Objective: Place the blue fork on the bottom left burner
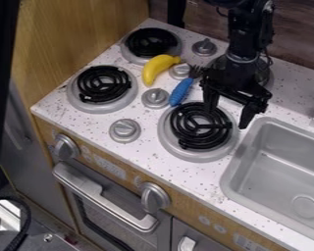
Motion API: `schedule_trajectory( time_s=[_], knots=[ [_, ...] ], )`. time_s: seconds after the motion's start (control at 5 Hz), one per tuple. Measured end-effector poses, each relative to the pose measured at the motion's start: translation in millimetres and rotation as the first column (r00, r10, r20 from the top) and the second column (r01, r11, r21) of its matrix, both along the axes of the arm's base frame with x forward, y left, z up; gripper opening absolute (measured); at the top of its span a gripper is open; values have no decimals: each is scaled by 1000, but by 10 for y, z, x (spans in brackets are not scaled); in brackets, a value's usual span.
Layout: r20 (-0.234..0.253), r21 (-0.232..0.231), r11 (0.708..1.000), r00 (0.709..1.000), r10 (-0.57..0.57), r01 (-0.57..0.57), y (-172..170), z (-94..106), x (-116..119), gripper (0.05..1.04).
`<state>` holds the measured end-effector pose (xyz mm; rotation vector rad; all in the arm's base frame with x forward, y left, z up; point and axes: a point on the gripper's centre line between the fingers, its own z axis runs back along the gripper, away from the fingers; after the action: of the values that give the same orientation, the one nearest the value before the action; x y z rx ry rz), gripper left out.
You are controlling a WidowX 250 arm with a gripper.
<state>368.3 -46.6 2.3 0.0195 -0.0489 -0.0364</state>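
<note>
Next, my gripper grabs the fork's blue handle, to set the blue fork (180, 91) on the bottom left burner.
The gripper (229, 115) hangs from the top right over the front right burner (200, 125), its two fingers spread wide with nothing between them. Left of the gripper lies the blue fork (180, 91), its blue handle pointing down toward that burner's upper edge and its dark tines up beside the arm. At the left of the stove is the bottom left burner (104, 84), a black coil in a grey ring with nothing on it.
A yellow banana (158, 67) lies between the back left burner (151, 43) and the fork. Grey knobs (155, 98) stand between the burners. Behind the arm is another burner, partly hidden. The sink (286, 171) is at the right.
</note>
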Motion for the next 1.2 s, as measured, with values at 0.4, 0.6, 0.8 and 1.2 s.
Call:
schedule_trajectory(
  time_s=[0.4, 0.6, 0.8, 1.2],
  knots=[
    [-47, 15, 998, 997, 56, -56, 189, -168, 152, 995],
    [-31, 28, 987, 987, 158, -157, 656, -187, 396, 995],
    [-36, 41, 983, 983, 181, -179, 871, -239, 603, 995],
    [-104, 48, 972, 966, 236, -232, 1256, -486, 744, 995]
  ],
)
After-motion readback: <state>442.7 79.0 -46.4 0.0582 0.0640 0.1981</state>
